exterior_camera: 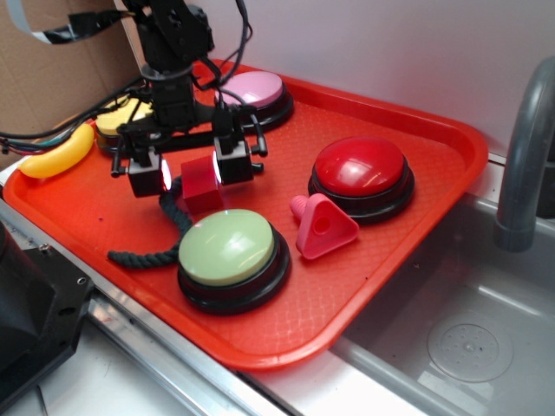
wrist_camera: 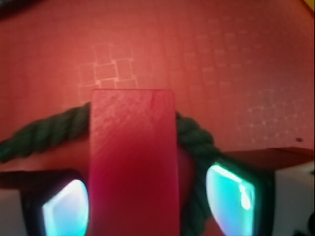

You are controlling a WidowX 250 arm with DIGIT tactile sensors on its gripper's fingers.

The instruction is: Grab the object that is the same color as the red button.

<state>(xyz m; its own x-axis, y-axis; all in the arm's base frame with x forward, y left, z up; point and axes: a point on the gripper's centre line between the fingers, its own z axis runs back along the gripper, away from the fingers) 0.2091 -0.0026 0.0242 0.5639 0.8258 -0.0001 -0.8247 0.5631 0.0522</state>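
My gripper's lit fingers are on both sides of the red block [exterior_camera: 201, 184] and would hold it if they closed now, so my gripper needs to close on the red block.
The small red block [exterior_camera: 201, 184] stands on the red tray [exterior_camera: 390, 286], partly over a dark green rope [exterior_camera: 143, 255]. My gripper [exterior_camera: 190, 171] is lowered over the block with one finger on each side, open, with gaps to the block. In the wrist view the block [wrist_camera: 133, 157] fills the space between the two lit pads [wrist_camera: 230, 196], and the rope [wrist_camera: 197, 140] passes behind it. The gripper [wrist_camera: 147, 204] is not closed on it. The red button [exterior_camera: 361, 171], a glossy dome on a black base, sits to the right of the block.
A green button [exterior_camera: 228, 251] is in front of the block, a pink button [exterior_camera: 253, 92] behind it, and a yellow button [exterior_camera: 121, 117] behind the arm. A pink triangular piece [exterior_camera: 324, 227] lies beside the red button. A banana [exterior_camera: 59, 156] lies at the left. A sink and tap [exterior_camera: 525, 156] are on the right.
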